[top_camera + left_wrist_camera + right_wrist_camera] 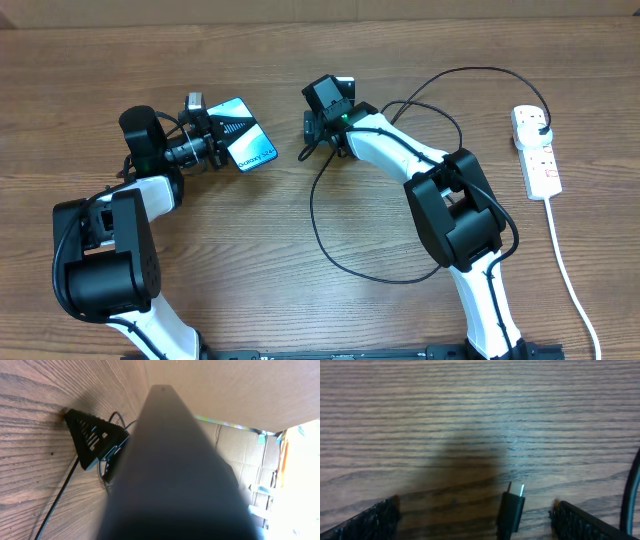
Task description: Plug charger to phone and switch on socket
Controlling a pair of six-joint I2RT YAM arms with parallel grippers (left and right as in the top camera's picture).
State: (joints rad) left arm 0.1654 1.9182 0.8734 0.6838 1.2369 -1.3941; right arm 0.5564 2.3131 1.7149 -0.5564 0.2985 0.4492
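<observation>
My right gripper is ready to close: the connector [510, 513] is slanted between its open fingers, off-centre toward the right in the wrist view, and they would likely catch it now.
My left gripper [213, 143] is shut on the phone [244, 135], holding it tilted off the table with its light blue screen facing up. In the left wrist view the phone [170, 475] is a dark blurred slab filling the middle. My right gripper [318, 133] is open just right of the phone. In the right wrist view its fingers [475, 507] stand wide apart, and the charger's connector tip [512, 507] lies between them, touched by neither. The black charger cable [330, 240] loops across the table to its plug [541, 122], which sits in the white socket [540, 165].
The socket's thick white cord [572, 275] runs down the right side to the front edge. The charger cable loops widely over the middle and the back right [470, 72]. One right gripper finger [92, 440] shows in the left wrist view. Cardboard boxes [235, 445] stand beyond the table.
</observation>
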